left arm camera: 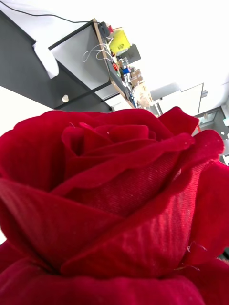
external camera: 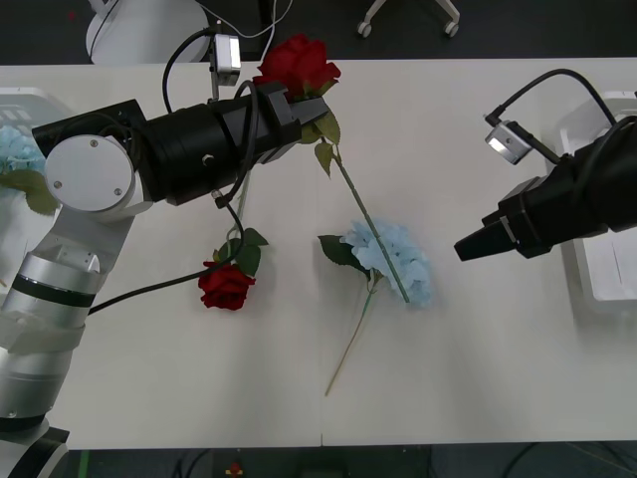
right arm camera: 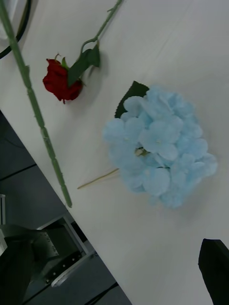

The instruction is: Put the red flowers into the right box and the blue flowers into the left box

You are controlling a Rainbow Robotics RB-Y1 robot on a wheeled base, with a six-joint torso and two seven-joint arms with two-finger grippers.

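The right gripper will next take hold of the bare cut end of the red flower's green stem, to carry the flower into the right box.
My left gripper is shut on a red flower just under its bloom, held above the far middle of the table. The bloom sits close before the left wrist camera and hides the fingers. Its long stem slants down over a blue flower lying mid-table. A second red flower lies to that one's left. My right gripper hovers open just right of the blue flower, nothing between its fingers. The right box is at the right edge. The left box holds a blue flower.
The table's near edge runs well clear of the right gripper. The held stem passes over the blue flower, and the lying red flower is to its left. Cables hang from the left arm over the table's left half.
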